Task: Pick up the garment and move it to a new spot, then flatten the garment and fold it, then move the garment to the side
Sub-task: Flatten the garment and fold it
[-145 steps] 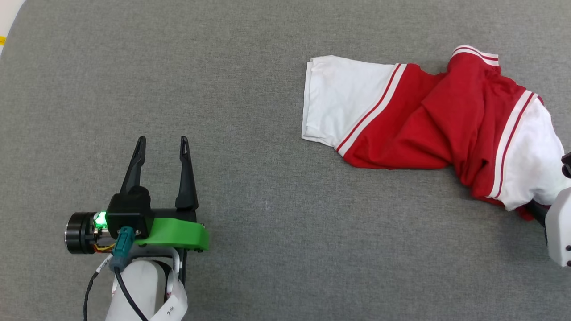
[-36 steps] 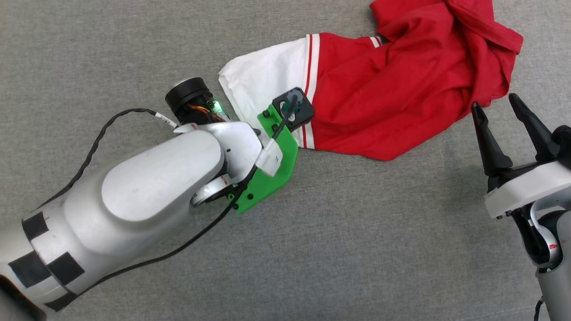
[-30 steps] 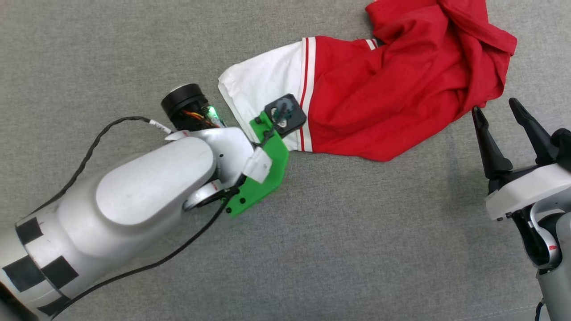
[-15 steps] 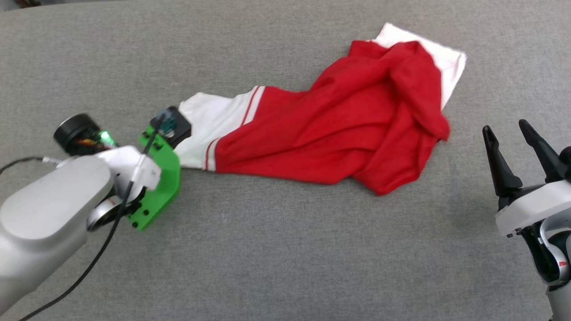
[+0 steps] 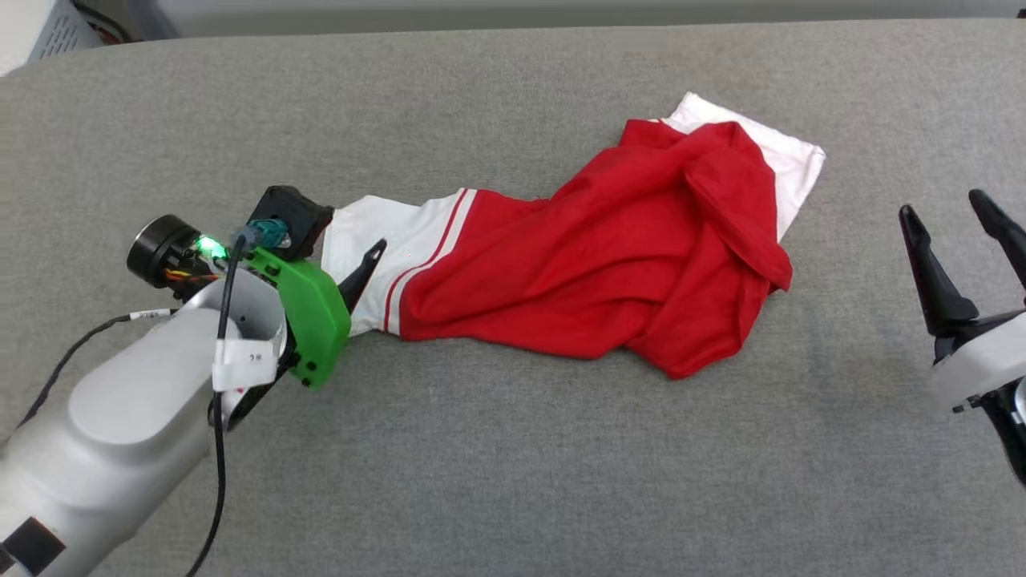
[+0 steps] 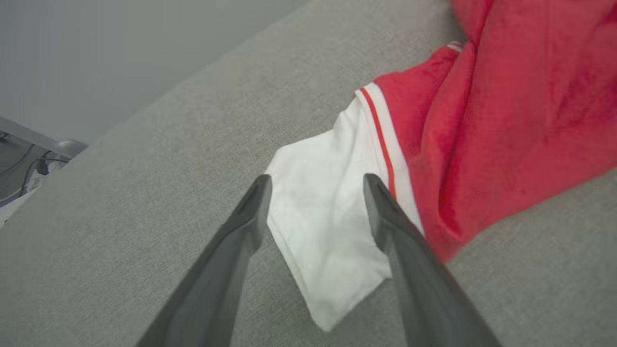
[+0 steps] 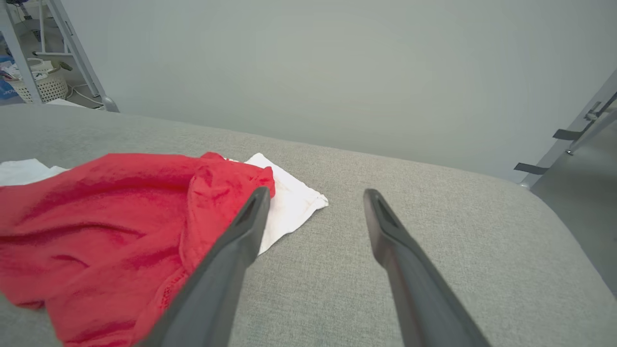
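Observation:
I will next grab the other white sleeve by its corner [image 5: 815,155] with my right gripper, so that I can move and flatten the garment [image 5: 601,272].
The garment [image 5: 601,272] lies crumpled and stretched out across the middle of the grey padded table [image 5: 513,481], red body bunched up, one white sleeve at each end. My left gripper [image 5: 349,232] hovers over the left white sleeve [image 6: 323,226], jaws open, nothing held; in the left wrist view its two fingers [image 6: 315,180] straddle the sleeve from just above it. My right gripper [image 5: 942,203] stands open to the right of the garment, apart from it. In the right wrist view the garment [image 7: 96,207] lies left of the open fingers [image 7: 315,193].
The table's far edge runs along the top of the head view, with a white vented box [image 5: 56,24] beyond its left corner. A basket [image 7: 41,84] and metal frame legs [image 7: 77,53] stand behind the table. Bare grey surface lies in front of the garment.
My left gripper pulled the white sleeve leftward, drawing the garment out, then opened and let it go. The head camera tilted up. The right gripper opened.

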{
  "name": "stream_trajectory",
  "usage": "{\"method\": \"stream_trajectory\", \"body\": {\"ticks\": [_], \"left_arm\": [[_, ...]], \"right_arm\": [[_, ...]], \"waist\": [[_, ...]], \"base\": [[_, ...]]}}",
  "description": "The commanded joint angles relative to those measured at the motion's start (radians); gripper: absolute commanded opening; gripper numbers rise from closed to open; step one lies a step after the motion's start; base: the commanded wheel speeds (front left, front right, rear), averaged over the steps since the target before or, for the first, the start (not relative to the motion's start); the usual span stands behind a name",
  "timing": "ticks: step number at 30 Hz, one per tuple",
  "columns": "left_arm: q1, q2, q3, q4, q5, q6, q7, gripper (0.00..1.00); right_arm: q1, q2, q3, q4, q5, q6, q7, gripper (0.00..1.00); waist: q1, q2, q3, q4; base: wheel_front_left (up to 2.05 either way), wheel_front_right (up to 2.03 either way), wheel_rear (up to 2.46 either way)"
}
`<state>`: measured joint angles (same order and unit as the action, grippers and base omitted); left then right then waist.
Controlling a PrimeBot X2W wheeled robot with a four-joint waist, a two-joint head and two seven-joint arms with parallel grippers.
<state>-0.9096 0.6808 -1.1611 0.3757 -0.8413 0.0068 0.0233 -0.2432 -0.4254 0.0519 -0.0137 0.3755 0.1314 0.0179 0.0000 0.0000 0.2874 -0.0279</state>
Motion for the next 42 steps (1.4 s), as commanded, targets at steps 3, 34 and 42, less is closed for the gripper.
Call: {"method": "stream_trajectory", "body": {"ticks": [3, 34, 42], "left_arm": [[0.052, -0.022, 0.053, -0.011, 0.015, 0.09, -0.145, 1.0], [0.648, -0.289, 0.798, -0.349, 0.46, 0.36, -0.285, 1.0], [0.671, -0.354, 0.881, -0.309, 0.525, 0.293, -0.285, 1.0]], "right_arm": [[-0.052, -0.041, 0.026, -0.039, -0.002, -0.001, 0.035, 1.0], [-0.372, -0.307, 0.83, 0.081, 0.328, -0.001, 0.652, 1.0], [-0.42, -0.27, 0.952, 0.237, 0.345, -0.001, 0.504, 0.0]], "waist": [[0.0, 0.0, -0.049, 0.047], [0.0, 0.0, 0.054, 0.179], [0.0, 0.0, 0.032, 0.166]], "base": [[0.0, 0.0, 0.0], [0.0, 0.0, 0.0], [0.0, 0.0, 0.0]]}}
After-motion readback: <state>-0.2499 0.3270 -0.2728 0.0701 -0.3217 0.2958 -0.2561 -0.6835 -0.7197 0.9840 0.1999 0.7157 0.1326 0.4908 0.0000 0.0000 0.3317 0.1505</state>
